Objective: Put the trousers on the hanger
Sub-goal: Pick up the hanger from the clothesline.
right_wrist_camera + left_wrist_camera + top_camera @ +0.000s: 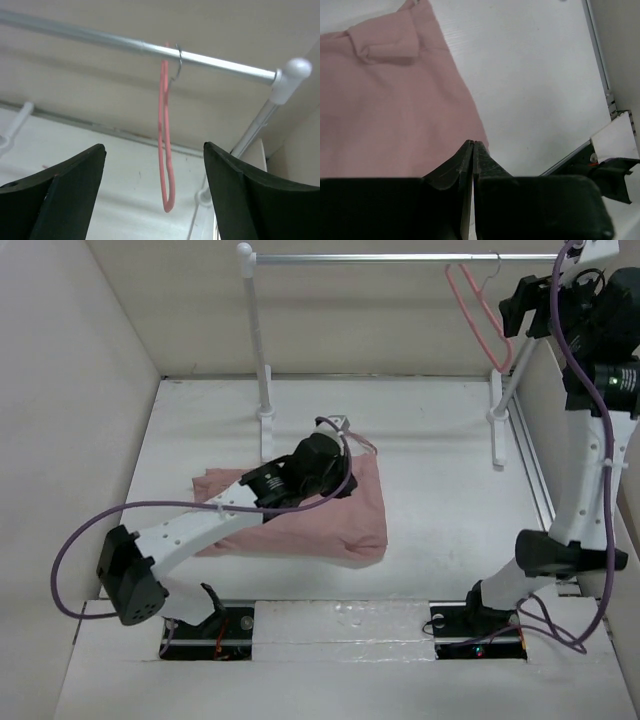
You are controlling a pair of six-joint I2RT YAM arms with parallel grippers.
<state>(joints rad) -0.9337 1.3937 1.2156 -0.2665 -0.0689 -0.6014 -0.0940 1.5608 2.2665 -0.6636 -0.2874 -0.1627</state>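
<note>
The right gripper will reach the hanger and grab it edge-on by its near end. The hook and the far end stay free for unhooking and handing over.
The dusty-pink trousers (320,520) lie folded on the white table, left of centre. My left gripper (336,432) hangs over their far right part, with nothing visible between the fingers. In the left wrist view it (473,144) is shut above the trousers' right edge (395,115). The thin pink hanger (482,315) hangs by its hook from the metal rail at the far right. My right gripper (522,306) is raised beside it and open. In the right wrist view the hanger (166,150) hangs edge-on beyond the two wide-apart fingers (155,147), untouched.
The white-and-metal garment rail (400,257) spans the back on two posts (262,370) (498,410); it also crosses the right wrist view (100,37). A track (535,470) runs along the table's right edge. Beige walls enclose the table.
</note>
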